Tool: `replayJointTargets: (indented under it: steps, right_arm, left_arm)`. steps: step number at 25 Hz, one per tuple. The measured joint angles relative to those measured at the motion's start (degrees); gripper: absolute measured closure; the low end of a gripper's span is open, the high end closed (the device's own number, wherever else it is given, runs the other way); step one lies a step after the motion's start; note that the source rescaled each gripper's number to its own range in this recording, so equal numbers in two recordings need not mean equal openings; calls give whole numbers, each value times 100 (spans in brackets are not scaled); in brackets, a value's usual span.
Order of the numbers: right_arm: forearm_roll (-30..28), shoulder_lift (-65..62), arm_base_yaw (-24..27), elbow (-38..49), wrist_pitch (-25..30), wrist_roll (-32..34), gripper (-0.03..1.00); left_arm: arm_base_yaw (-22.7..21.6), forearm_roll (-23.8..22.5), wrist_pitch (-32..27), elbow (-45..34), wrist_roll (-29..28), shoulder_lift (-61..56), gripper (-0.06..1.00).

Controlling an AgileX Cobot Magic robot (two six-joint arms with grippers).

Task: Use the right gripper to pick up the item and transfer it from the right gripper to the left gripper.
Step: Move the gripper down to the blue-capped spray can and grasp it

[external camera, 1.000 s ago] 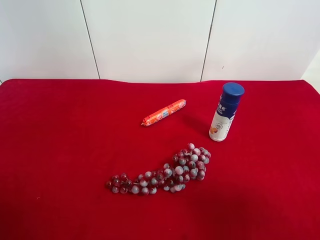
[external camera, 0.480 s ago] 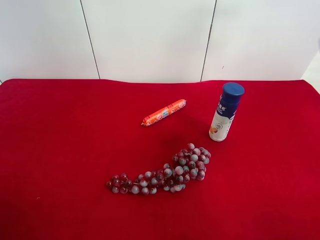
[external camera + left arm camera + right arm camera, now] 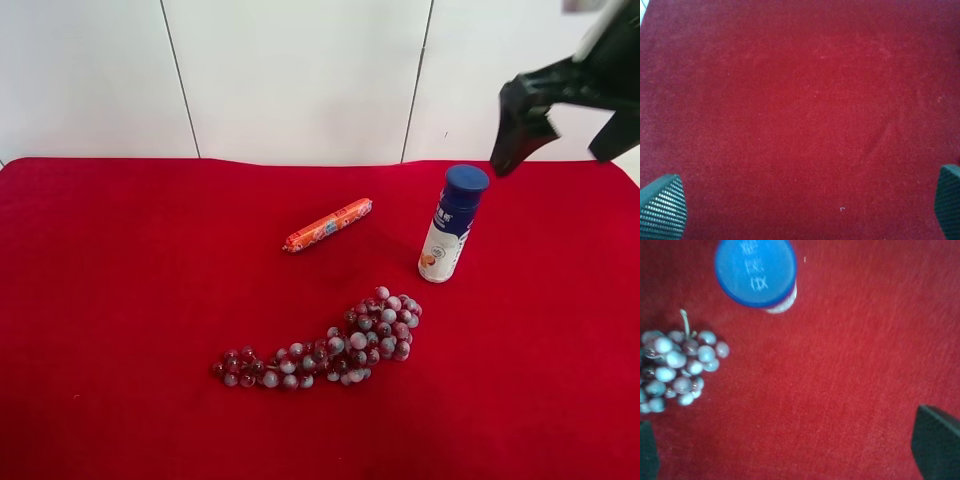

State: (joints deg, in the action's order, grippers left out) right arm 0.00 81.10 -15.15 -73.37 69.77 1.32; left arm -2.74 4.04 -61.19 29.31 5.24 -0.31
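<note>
My right gripper picks up the bottle by its blue label (image 3: 456, 216) next, so the bottle's white lower body (image 3: 440, 253) stays free for my left gripper.
The item, a white bottle (image 3: 452, 226) with a dark blue cap and blue label, stands upright on the red cloth at the exterior high view's right. The right wrist view looks down on its blue cap (image 3: 756, 271). My right gripper (image 3: 566, 135) hangs open and empty in the air, above and to the right of the bottle; its fingertips (image 3: 936, 442) show far apart in the right wrist view. My left gripper (image 3: 800, 210) is open and empty over bare red cloth; it does not show in the exterior high view.
An orange sausage stick (image 3: 327, 225) lies left of the bottle. A bunch of red-grey grapes (image 3: 330, 345) lies in front of the bottle; it also shows in the right wrist view (image 3: 677, 367). A white panelled wall (image 3: 300, 80) stands behind the table.
The right arm has come into the exterior high view from the upper right, its open gripper now above and beside the bottle. The bottle, sausage and grapes have not moved.
</note>
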Motion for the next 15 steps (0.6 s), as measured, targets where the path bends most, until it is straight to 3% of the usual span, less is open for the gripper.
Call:
replayJointTargets:
  steps: [15]
  right_arm:
    - [0,1127,0,-134,-606,39,-3]
  left_arm:
    - [0,0,0,0,0,0,-6]
